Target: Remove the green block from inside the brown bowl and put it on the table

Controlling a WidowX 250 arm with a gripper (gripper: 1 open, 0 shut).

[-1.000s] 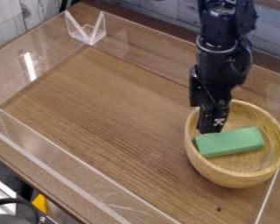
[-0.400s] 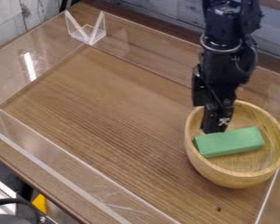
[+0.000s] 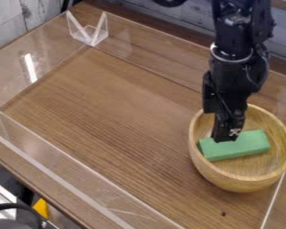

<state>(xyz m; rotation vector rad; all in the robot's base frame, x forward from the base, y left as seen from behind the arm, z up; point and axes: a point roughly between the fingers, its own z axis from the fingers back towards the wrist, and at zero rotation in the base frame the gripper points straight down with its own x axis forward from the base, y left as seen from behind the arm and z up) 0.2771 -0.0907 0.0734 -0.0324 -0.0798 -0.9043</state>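
Note:
My gripper needs to go lower before it closes on the block, because its fingers are above the green block's top (image 3: 239, 145), inside the brown bowl's rim.
A bright-green block (image 3: 241, 146) lies flat inside the light-brown wooden bowl (image 3: 217, 170) at the right front of the wood-grain table (image 3: 110, 107). My black gripper (image 3: 228, 131) hangs from above, its open fingers reaching down into the bowl just over the block's left end. Nothing is held between them. The arm covers part of the bowl's far rim.
Low clear acrylic walls (image 3: 38, 165) edge the table at the left and front. A clear acrylic corner piece (image 3: 88, 29) stands at the back left. The bowl sits close to the right front wall.
The gripper has shifted slightly right and down, still just above the block's left end. Bowl and block have not moved.

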